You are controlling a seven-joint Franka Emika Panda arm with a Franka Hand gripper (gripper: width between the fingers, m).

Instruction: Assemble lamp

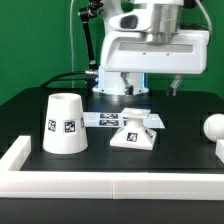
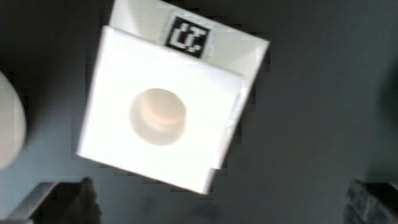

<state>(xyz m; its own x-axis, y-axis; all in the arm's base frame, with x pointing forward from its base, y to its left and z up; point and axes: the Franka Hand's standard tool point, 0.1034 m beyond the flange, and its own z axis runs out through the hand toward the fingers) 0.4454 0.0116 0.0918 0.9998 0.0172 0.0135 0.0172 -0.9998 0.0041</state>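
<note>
The lamp base has a square round-holed socket to keep free for the bulb (image 1: 213, 126), so my gripper should reach the lamp base and grab its square top plate (image 1: 136, 112).
The square sloped lamp base (image 1: 135, 131) stands mid-table with its tags facing the exterior view. The tapered shade (image 1: 65, 125) stands mouth down to the exterior view's left of it. The round bulb (image 1: 213, 126) lies at the far right. My gripper (image 1: 153, 91) hangs open and empty above and just behind the base, touching nothing. In the wrist view the base (image 2: 134, 140) lies below me with its round socket hole (image 2: 160, 110) and one tag (image 2: 191, 37). My gripper (image 2: 219, 205) has dark fingertips (image 2: 63, 200) far apart. A white curved edge (image 2: 6, 130) shows beside the base; which part it is I cannot tell.
The marker board (image 1: 103, 120) lies flat behind the base, right of the shade. A white raised rim (image 1: 110, 185) bounds the table's front and sides. The white robot pedestal (image 1: 120, 82) stands behind the base.
</note>
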